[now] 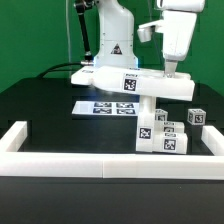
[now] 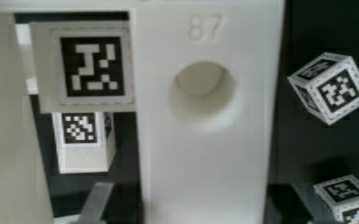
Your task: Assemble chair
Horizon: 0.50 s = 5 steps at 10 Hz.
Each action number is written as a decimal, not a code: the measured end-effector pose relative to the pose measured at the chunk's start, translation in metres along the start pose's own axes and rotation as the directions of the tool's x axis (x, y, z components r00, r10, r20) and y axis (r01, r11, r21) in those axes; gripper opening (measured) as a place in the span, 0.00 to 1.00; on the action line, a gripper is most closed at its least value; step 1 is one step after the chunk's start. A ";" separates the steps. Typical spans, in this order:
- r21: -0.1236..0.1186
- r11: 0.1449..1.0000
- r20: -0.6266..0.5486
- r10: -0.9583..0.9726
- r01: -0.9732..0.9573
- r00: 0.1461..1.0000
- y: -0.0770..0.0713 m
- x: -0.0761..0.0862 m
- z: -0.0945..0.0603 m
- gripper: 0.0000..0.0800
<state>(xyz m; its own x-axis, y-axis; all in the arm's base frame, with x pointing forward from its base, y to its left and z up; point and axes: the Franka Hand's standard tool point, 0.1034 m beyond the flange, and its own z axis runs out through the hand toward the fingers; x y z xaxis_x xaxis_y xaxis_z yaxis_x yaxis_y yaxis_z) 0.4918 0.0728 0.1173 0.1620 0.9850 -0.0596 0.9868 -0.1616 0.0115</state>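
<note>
My gripper will open next, but the long slab won't stay on the upright white bar (image 1: 148, 113): it will tip down at one end and the bar will topple.
A long white chair slab (image 1: 110, 78) with a tag on its side is held level above the table. Under it an upright white bar (image 1: 148, 113) runs down to a cluster of tagged white chair blocks (image 1: 160, 140). My gripper (image 1: 172, 76) comes down from above onto the slab's end at the exterior view's right. In the wrist view my gripper (image 2: 185, 208) is shut on a white part with a round hole (image 2: 202, 80). Two grey fingers show, one on each (image 2: 105, 200) side of that part. Another tagged white part (image 2: 91, 62) stands next to it.
The marker board (image 1: 100, 106) lies flat behind the slab. A white border rail (image 1: 90, 162) runs along the front and both sides. Small tagged chair pieces (image 1: 197, 117) sit near the rail at the exterior view's right; they also show in the wrist view (image 2: 327, 85).
</note>
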 end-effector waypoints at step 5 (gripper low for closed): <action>0.006 1.000 0.002 0.001 -0.001 1.000 -0.001 -0.001 0.003 0.36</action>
<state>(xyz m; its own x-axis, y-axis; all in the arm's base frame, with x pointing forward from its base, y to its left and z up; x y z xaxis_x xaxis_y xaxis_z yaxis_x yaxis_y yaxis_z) 0.4909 0.0714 0.1145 0.1633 0.9847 -0.0613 0.9866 -0.1632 0.0061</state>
